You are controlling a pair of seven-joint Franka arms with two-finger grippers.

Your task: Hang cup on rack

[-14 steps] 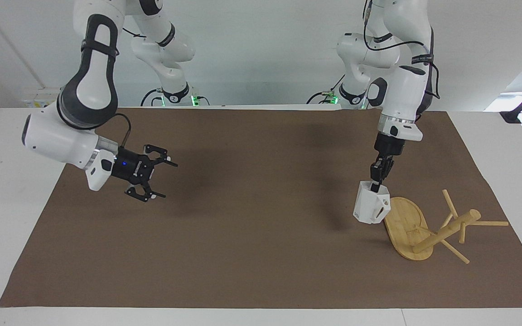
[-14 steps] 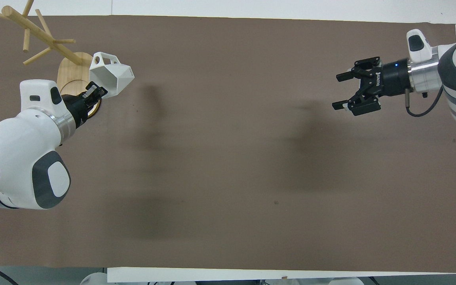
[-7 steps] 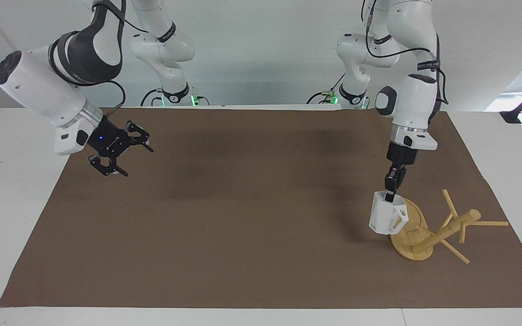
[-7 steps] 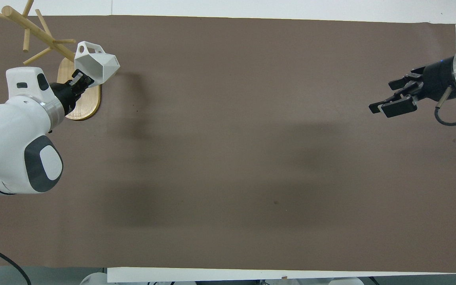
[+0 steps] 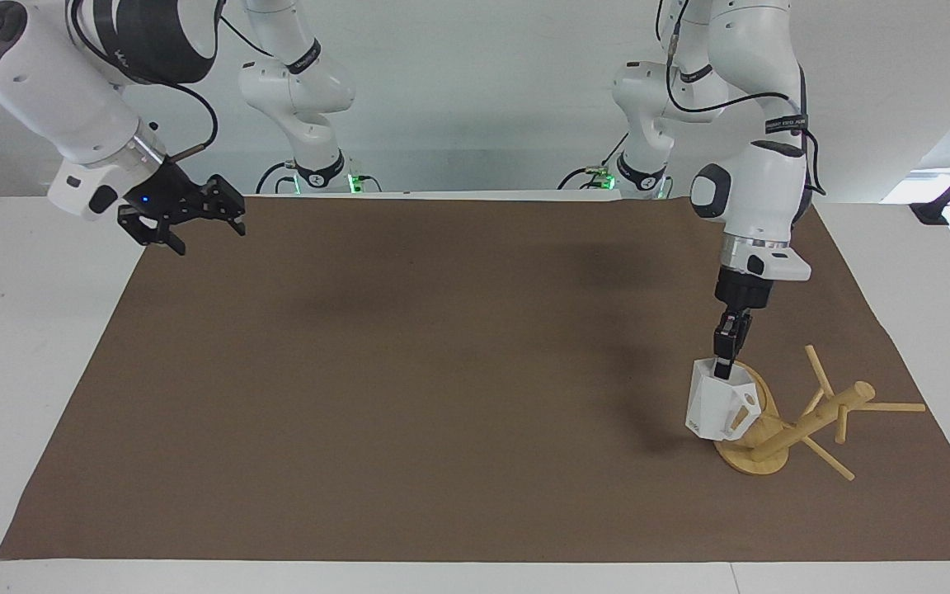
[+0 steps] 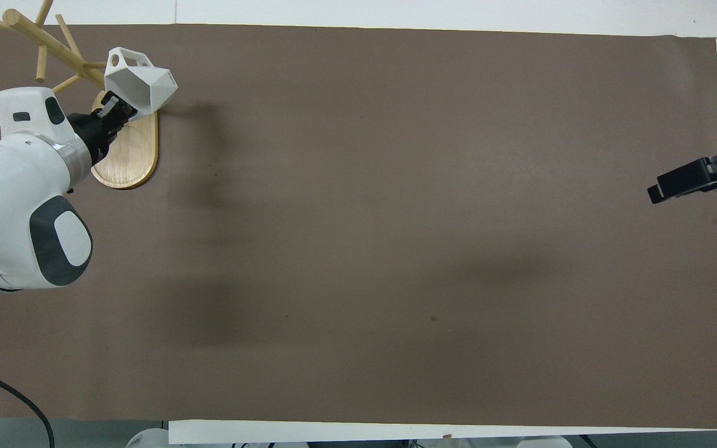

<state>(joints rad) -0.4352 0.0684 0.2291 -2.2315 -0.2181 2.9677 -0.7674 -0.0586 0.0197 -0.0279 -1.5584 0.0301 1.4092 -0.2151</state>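
Observation:
My left gripper should stay closed on the cup and move about 4 cm toward the rack's post and about 1 cm down first, until the cup's handle sits along the peg. It's too early to let go, since the handle is out at the peg's tip.
The white faceted cup hangs from my left gripper, which is shut on its rim, low over the oval base of the bamboo rack. The cup's squared handle faces the rack's post and is close to it. In the overhead view the cup is over the farther end of the rack's base, next to the lower pegs, with the left gripper at its rim. My right gripper is open and empty, raised over the mat's edge at the right arm's end, and it waits; only its tip shows in the overhead view.
A brown mat covers the table, with white table edge around it. The rack stands near the mat's edge at the left arm's end. Its thin pegs stick out to several sides.
My left gripper has carried the cup sideways over the rack's base, closer to the post. My right arm has drawn back and up to the mat's corner.

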